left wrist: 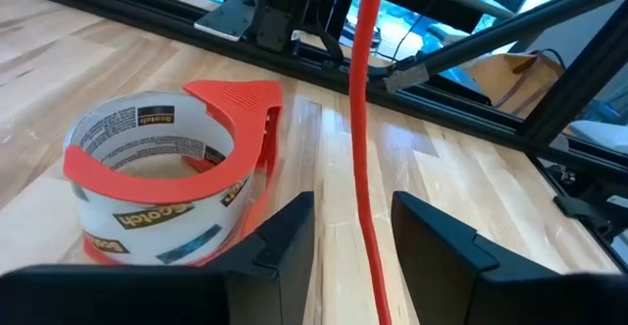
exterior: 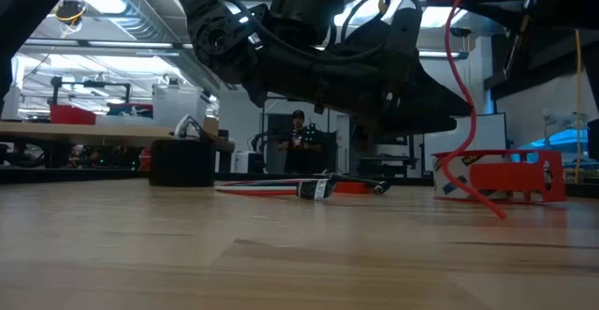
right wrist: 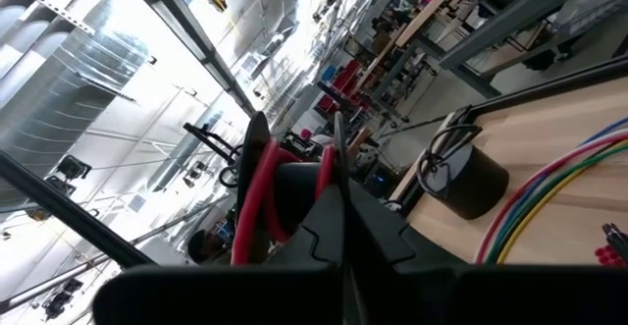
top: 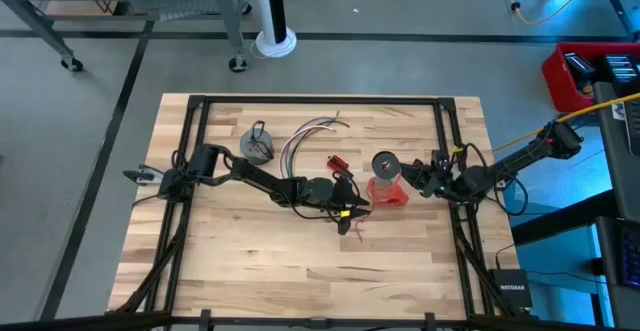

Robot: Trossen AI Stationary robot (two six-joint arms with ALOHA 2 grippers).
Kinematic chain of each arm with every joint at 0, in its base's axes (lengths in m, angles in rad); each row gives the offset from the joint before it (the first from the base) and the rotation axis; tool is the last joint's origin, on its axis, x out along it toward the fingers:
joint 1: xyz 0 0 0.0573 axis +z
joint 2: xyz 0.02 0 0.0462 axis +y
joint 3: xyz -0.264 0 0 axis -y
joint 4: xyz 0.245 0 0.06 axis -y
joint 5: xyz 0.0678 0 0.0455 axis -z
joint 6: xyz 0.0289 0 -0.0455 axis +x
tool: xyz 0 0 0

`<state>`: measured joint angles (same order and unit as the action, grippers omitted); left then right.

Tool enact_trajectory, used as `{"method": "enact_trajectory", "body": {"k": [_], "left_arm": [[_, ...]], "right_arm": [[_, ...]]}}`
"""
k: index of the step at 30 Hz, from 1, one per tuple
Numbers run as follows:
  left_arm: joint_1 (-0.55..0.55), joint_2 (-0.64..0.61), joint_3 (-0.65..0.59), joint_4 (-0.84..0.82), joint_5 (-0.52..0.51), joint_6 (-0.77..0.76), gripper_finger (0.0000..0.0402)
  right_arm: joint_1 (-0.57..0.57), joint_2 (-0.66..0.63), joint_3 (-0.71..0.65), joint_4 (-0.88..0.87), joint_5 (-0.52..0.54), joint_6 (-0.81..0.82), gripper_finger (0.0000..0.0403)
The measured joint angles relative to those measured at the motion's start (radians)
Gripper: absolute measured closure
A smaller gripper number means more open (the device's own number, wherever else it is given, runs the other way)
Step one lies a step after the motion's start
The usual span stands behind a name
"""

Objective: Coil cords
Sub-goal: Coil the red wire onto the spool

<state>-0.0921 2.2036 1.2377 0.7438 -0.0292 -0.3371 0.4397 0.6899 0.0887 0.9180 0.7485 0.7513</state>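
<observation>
I need to pick up the red cord by its loose end with my left gripper next, so that it can be wound around the black coil (top: 385,164).
My right gripper (top: 408,175) is shut on the small black-and-red coil (top: 385,163), held above the table right of centre. A red cord (left wrist: 361,119) runs down from it to the table (exterior: 463,151). My left gripper (left wrist: 353,227) is open at the table's centre (top: 347,214); its fingers stand on either side of that red cord, and I cannot tell if they touch it. The grey coil with the black loop (top: 258,147) stands at the far left. The bundle of coloured wires (top: 305,139) lies beside it. My right gripper pinches the black-and-red coil between its two fingers, with red turns (right wrist: 257,207) showing between the coil's flanges. The coil is lifted clear of the table. Its loose red end hangs down slack and reaches the tabletop (exterior: 501,214).
A red tape roll in its dispenser (top: 388,193) stands on the table just under the right gripper, close beside the left gripper (left wrist: 157,183). A small red block (top: 336,164) lies near the centre. Black frame rails (top: 195,151) run along the table's left and right sides.
</observation>
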Motion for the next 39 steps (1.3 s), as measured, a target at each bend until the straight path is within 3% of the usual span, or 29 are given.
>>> {"method": "enact_trajectory", "body": {"k": [20, 27, 34, 39], "left_arm": [[0.001, 0.003, 0.001, 0.001, 0.0, 0.022, 0.0273], [0.0, 0.124, 0.108, 0.002, 0.006, -0.019, 0.0273], [0.002, 0.127, 0.129, -0.003, 0.007, -0.019, 0.0273], [0.001, 0.127, 0.128, -0.035, 0.007, -0.02, 0.0298]], "right_arm": [[-0.004, 0.001, 0.0, -0.001, -0.027, 0.002, 0.04], [-0.002, 0.001, -0.001, 0.0, -0.029, 0.003, 0.04], [-0.002, 0.001, -0.001, -0.005, -0.046, 0.008, 0.04], [-0.002, 0.001, -0.001, -0.02, -0.046, 0.008, 0.04]]}}
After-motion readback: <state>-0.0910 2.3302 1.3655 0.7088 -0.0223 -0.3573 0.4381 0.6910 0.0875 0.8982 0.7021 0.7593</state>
